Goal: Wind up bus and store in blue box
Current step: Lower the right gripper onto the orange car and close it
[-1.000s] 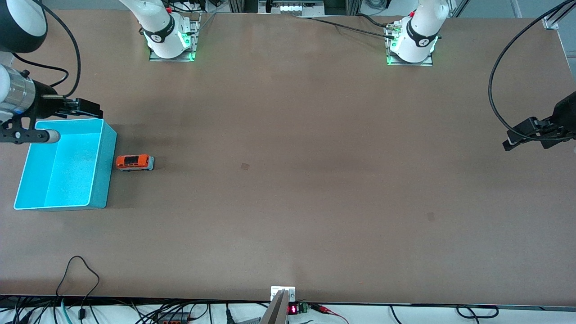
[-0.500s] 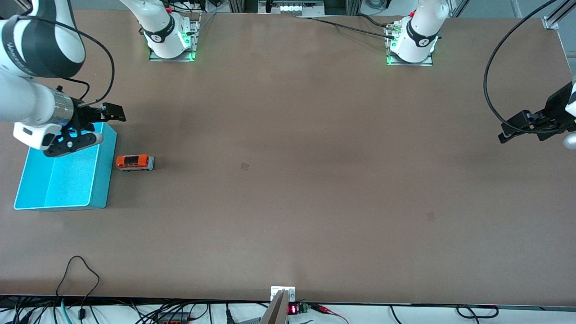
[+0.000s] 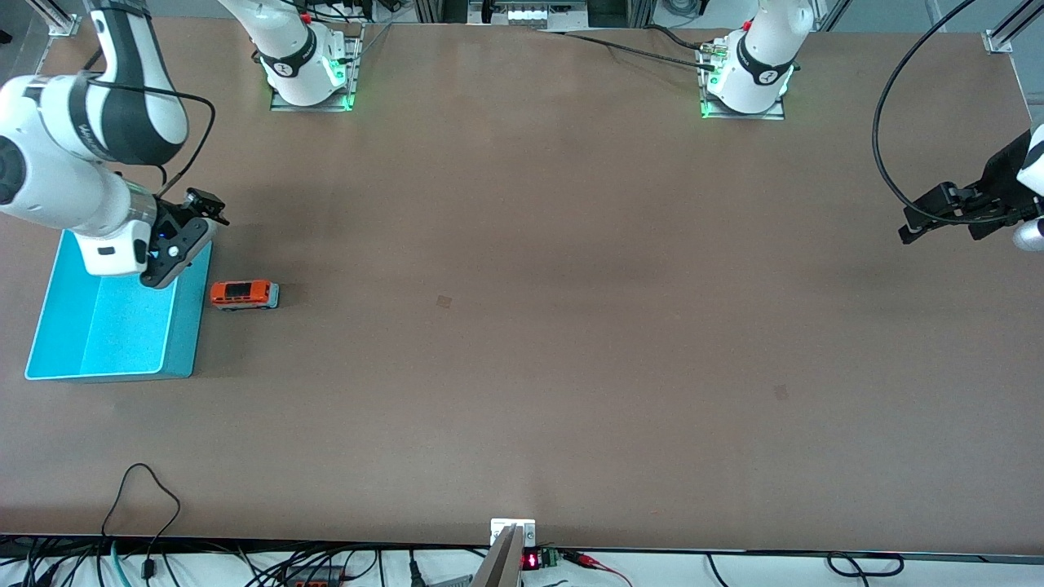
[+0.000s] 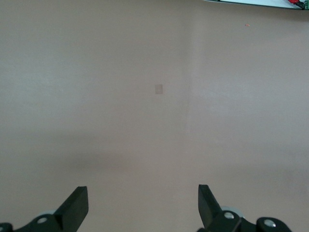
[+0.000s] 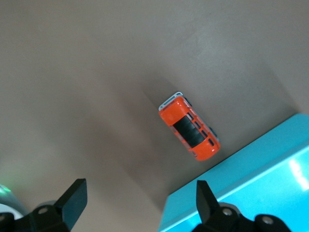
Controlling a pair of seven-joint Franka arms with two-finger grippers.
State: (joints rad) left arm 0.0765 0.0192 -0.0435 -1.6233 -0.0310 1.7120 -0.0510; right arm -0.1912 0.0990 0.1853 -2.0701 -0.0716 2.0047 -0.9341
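Observation:
My right gripper grabs the orange bus by its windowed sides next, to store the bus (image 3: 244,294) in the blue box.
The small orange bus (image 3: 244,294) stands on the brown table right beside the blue box (image 3: 114,326), toward the right arm's end. My right gripper (image 3: 205,210) is open and empty, in the air over the box's corner next to the bus. In the right wrist view the bus (image 5: 189,126) and the box's wall (image 5: 251,179) lie ahead of the open right gripper (image 5: 140,203). My left gripper (image 3: 917,218) is open and empty, waiting in the air at the left arm's end of the table. In its own view the left gripper (image 4: 142,205) sees bare table and, in a corner, a bit of the table's edge.
The two arm bases (image 3: 308,69) (image 3: 746,77) stand along the table's edge farthest from the front camera. Small dark marks (image 3: 444,302) (image 3: 780,392) are on the table top. Cables (image 3: 147,505) hang at the edge nearest the camera.
My right arm has come down, lowering its gripper toward the box's corner next to the bus. The left gripper has drifted slightly. The bus has not moved.

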